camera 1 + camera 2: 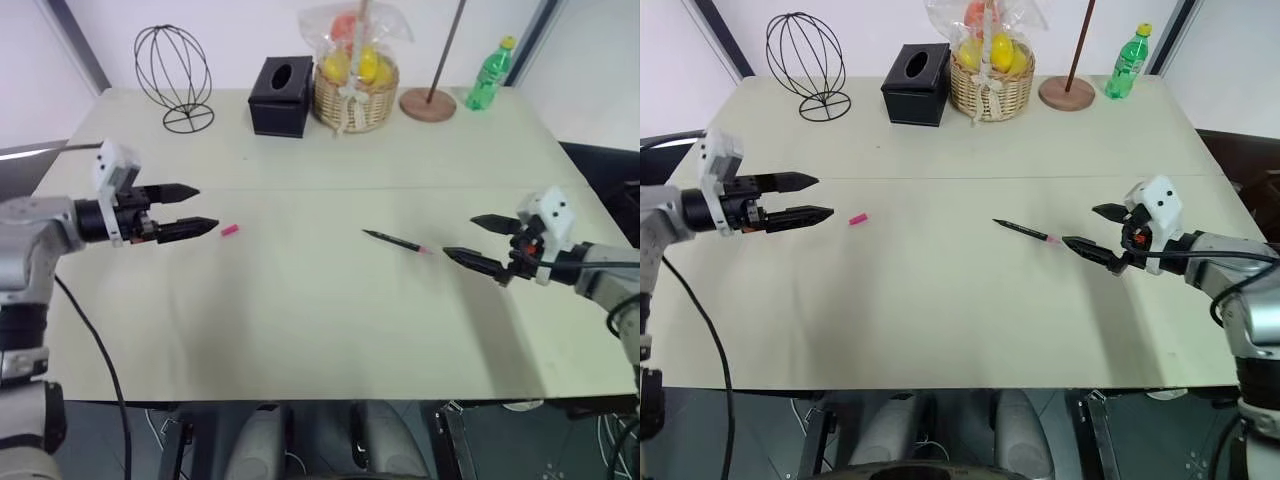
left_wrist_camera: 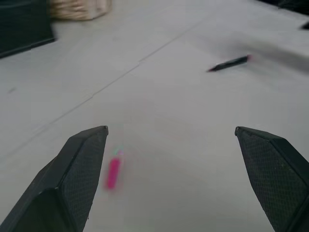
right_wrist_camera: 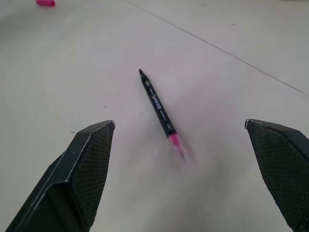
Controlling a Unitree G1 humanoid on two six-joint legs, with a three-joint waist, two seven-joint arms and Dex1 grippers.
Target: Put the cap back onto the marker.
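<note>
The marker's inked tip is bare and its cap is off, so my right gripper will next grab the marker by its black body, behind that tip.
The cap, a tiny bright pink tube, lies on the pale table left of centre. Just to its left my left gripper hovers open and empty, fingers pointing at it; the cap lies close ahead of that gripper's own fingers. The marker, thin and dark with a pink end, lies right of centre, pink end toward my right gripper. That gripper is open and empty, a short way from the pink end. The marker lies between and ahead of its two fingers.
Along the table's far edge stand a wire globe frame, a black tissue box, a wicker basket of wrapped fruit, a round wooden stand with a pole and a green bottle. The table's front edge runs near me.
</note>
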